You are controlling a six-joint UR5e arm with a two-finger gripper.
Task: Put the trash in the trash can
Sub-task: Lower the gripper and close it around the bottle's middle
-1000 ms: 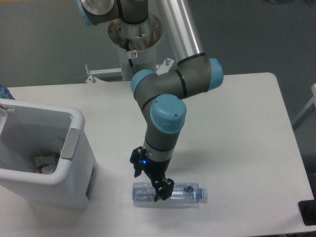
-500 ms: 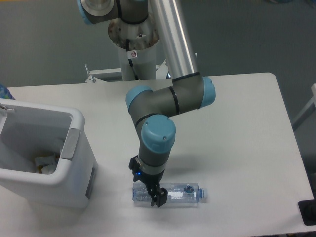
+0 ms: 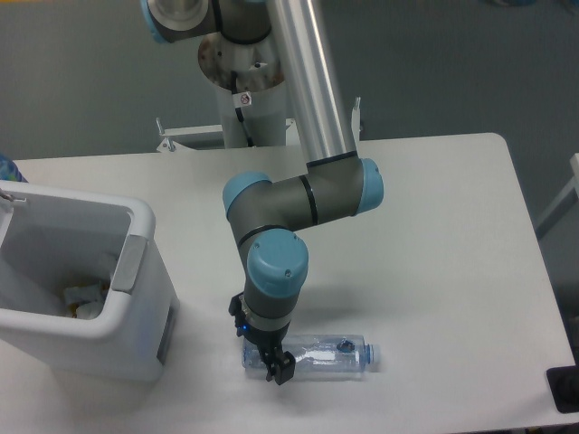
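I need to grab the clear plastic water bottle (image 3: 330, 354) next with my gripper, by its base end (image 3: 253, 361). Then I will drop it into the white trash can.
The clear plastic water bottle (image 3: 330, 354) lies on its side near the table's front edge, bluish cap pointing right. My gripper (image 3: 264, 351) points down over the bottle's left end. Its jaws are open and straddle the bottle, with one finger (image 3: 281, 372) in front of it and the other behind. The white trash can (image 3: 136, 271) with a grey tab on its rim stands at the left. The whitish wrapper (image 3: 83, 299) lies inside it at the bottom.
The arm's base column (image 3: 246, 72) stands at the back of the white table (image 3: 452, 235). A dark object (image 3: 564, 389) sits at the table's front right corner. The bin is about a hand's width left of the bottle.
The gripper has come down and shifted left, from just above the bottle's middle to straddling its left end. The bottle and bin have not moved.
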